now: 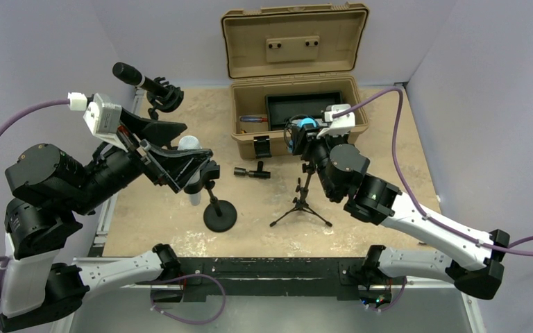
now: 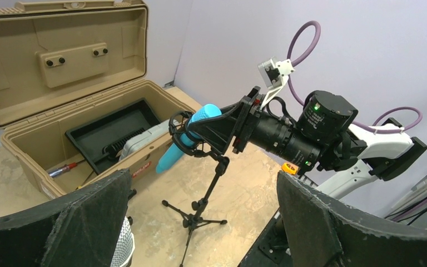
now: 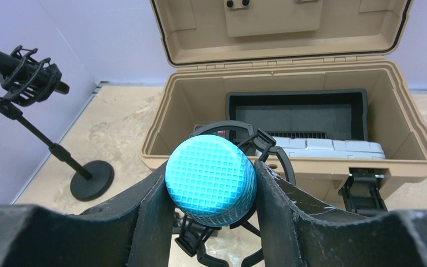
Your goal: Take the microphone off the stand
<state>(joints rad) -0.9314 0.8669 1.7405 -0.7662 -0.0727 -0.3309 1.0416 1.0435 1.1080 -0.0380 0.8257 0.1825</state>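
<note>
My right gripper's fingers hold the blue mesh head from both sides. The microphone would slide up out of the shock mount [image 3: 267, 147] if I lifted now.
A blue microphone [image 3: 210, 181] sits in a black shock mount [image 3: 267, 147] on top of a small black tripod stand [image 1: 304, 201], just in front of the toolbox. My right gripper [image 3: 211, 193] is shut on the microphone's mesh head, one finger on each side. It also shows in the top view [image 1: 304, 135] and in the left wrist view [image 2: 222, 125], where the blue microphone [image 2: 186, 136] slants down through the mount. My left gripper [image 2: 203, 175] is open and empty, to the left above a silver-headed microphone [image 2: 123, 245].
An open tan toolbox [image 1: 295, 69] with a black tray stands at the back. A round-base stand [image 1: 220, 215] carries the white microphone [image 1: 189, 144]. A black microphone [image 1: 139, 78] sits in another mount at the far left. A small black part [image 1: 252, 172] lies on the table.
</note>
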